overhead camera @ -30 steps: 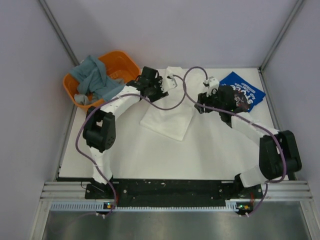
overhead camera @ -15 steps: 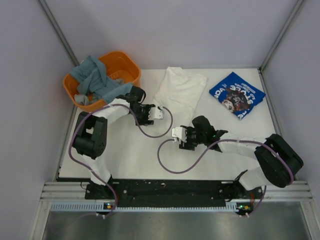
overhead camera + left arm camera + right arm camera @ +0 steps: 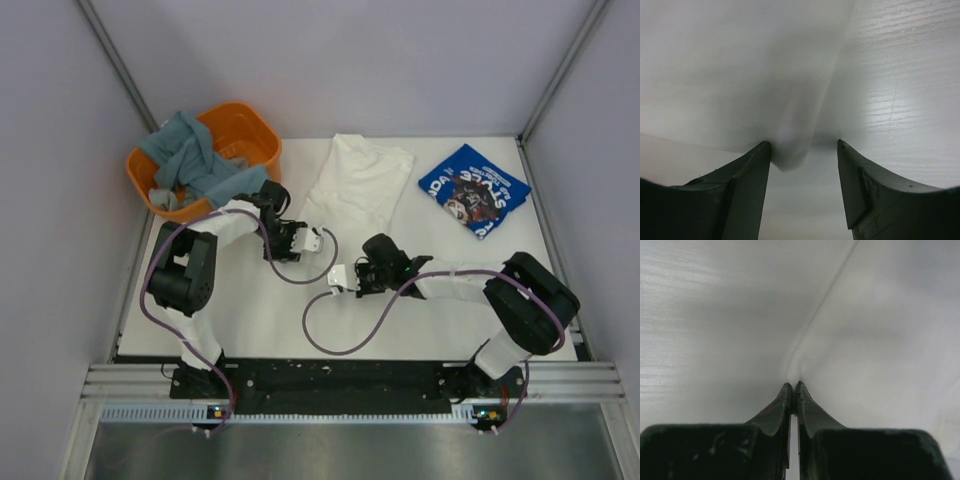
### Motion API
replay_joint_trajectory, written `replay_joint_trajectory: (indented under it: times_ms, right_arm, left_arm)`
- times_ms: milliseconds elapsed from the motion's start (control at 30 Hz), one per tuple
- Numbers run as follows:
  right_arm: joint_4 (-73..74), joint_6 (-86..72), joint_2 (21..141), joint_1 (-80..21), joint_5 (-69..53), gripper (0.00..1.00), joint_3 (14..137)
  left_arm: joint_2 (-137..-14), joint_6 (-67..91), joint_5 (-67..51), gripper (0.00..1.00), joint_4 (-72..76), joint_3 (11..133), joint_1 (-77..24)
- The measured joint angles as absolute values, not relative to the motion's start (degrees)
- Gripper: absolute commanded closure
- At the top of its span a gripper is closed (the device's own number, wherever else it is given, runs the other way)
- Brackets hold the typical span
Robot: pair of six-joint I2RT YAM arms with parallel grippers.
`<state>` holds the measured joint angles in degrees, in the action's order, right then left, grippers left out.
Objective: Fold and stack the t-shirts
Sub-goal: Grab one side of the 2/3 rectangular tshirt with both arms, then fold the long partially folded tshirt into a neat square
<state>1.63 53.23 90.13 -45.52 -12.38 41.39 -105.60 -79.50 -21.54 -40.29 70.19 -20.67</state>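
The white t-shirt's near corner (image 3: 301, 217) (image 3: 790, 157) pokes between my left gripper's open fingers, so the gripper needs to close now and would pinch the corner.
The white t-shirt (image 3: 358, 185) lies spread at the back middle of the table, plain side up. A folded royal-blue t-shirt (image 3: 473, 188) with white lettering rests at the back right. My left gripper (image 3: 300, 226) sits at the white shirt's near left corner. In the left wrist view it (image 3: 804, 150) is open, with a corner of the cloth (image 3: 715, 75) between the fingertips. My right gripper (image 3: 376, 244) is at the shirt's near right edge. The right wrist view shows it (image 3: 794, 385) shut, pinching that edge of the white t-shirt (image 3: 890, 340).
An orange basket (image 3: 250, 122) holding grey-blue cloth (image 3: 195, 155) stands at the back left, close to the left arm. Purple cables (image 3: 330, 345) loop over the white table (image 3: 260, 310) in front of the grippers. Grey walls enclose the table on three sides.
The white shirt was already lying flat. Both arms drew back from its far end to its near edge. The right gripper closed on that edge.
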Motion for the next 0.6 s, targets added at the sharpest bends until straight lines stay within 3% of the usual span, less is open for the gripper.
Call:
replay_joint_trajectory:
  times_ms: [33, 133, 167, 400, 600]
  right_arm:
    - [1.78, 53.47, 90.11, -45.60, -12.21, 1.00, 41.41]
    - [2.66, 53.80, 89.67, -45.65, -11.75, 1.00, 41.41]
    - [3.36, 53.76, 89.25, -45.65, -11.60, 1.00, 41.39]
    - [10.00, 50.26, 81.65, -45.89, -11.66, 1.00, 41.34]
    - [16.86, 42.57, 70.85, -49.98, -12.27, 1.00, 41.34]
  left_arm:
    - [-105.60, -79.50, -21.30, 0.50, -40.23, 69.84, -20.67]
    - [-105.51, -79.05, -20.93, 0.95, -39.57, 69.01, -20.80]
    - [-105.51, -78.70, -20.69, 1.00, -39.05, 68.84, -20.93]
    - [-102.54, -73.84, -20.80, 1.00, -38.87, 66.19, -21.96]
    - [-89.08, -68.55, -22.28, 1.00, -45.25, 60.29, -22.50]
